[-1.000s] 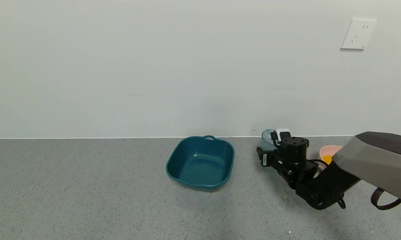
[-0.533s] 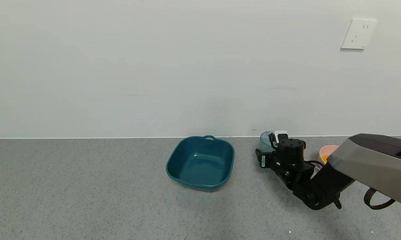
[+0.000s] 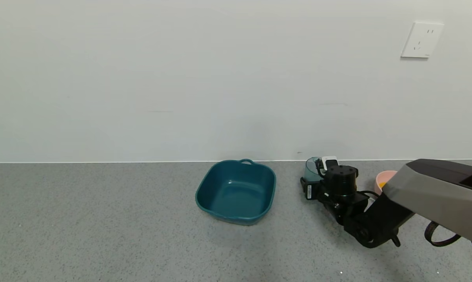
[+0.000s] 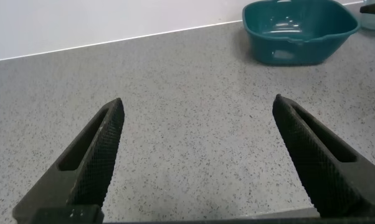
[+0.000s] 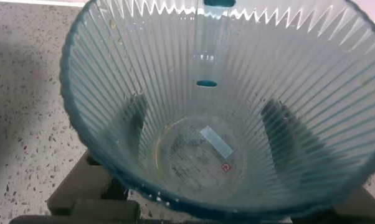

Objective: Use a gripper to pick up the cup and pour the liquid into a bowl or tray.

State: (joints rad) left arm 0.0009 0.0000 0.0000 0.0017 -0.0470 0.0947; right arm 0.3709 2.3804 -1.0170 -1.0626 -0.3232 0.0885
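Observation:
The cup's round base (image 5: 200,155) is down at the grey counter and the cup would stand, so it is time to open my right gripper now.
My right gripper (image 3: 315,175) is shut on the cup (image 3: 310,169), a ribbed translucent blue-grey tumbler held upright low over the counter near the wall. In the right wrist view I look down into the cup (image 5: 206,106); it is empty, and the dark fingers (image 5: 135,118) show through its walls on both sides. The pale pink bowl (image 3: 385,173) stands to the right, mostly hidden behind my right arm, with orange liquid (image 3: 382,185) showing inside. My left gripper (image 4: 197,106) hovers open over bare counter, far from the cup.
A dark teal square tray (image 3: 273,184) with a handle stands left of the cup; the left wrist view shows this teal tray (image 4: 337,34) too. A white wall with a socket (image 3: 421,40) bounds the grey speckled counter at the back.
My right arm has lowered and shifted slightly left with the cup still in its grip. The bowl and the tray have not moved.

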